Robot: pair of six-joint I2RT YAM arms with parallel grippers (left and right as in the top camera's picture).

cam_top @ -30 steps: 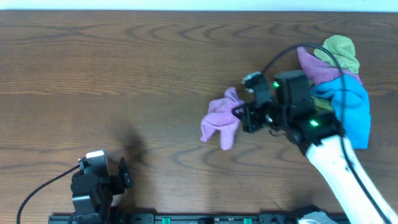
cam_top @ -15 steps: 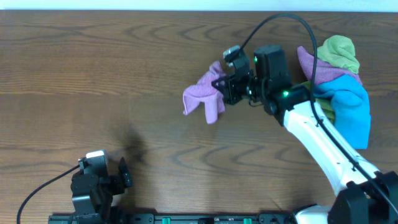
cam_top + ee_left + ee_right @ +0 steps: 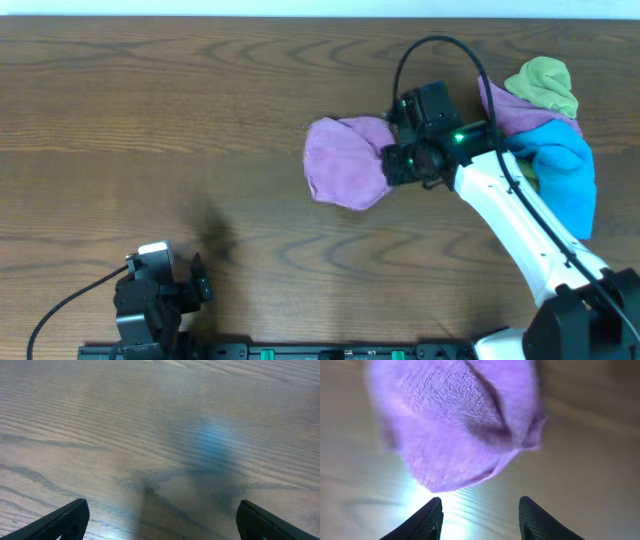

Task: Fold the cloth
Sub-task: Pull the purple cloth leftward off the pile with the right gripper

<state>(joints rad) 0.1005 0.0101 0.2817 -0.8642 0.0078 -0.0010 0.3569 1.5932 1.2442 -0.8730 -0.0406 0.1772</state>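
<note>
My right gripper grabs the lilac cloth by a corner at its near edge next, leaving another corner free for my left gripper to fold.
The lilac cloth lies bunched on the wooden table just left of my right gripper. In the right wrist view the cloth fills the upper part, and my right gripper is open and empty just short of its near edge. My left gripper is open over bare wood near the table's front left, and its arm sits there in the overhead view.
A heap of cloths sits at the right edge behind my right arm: a light green one on top, another lilac one and a bright blue one.
My right gripper held the lilac cloth up and carried it left and toward the far side; now it has let go and the cloth lies spread wider on the table.
</note>
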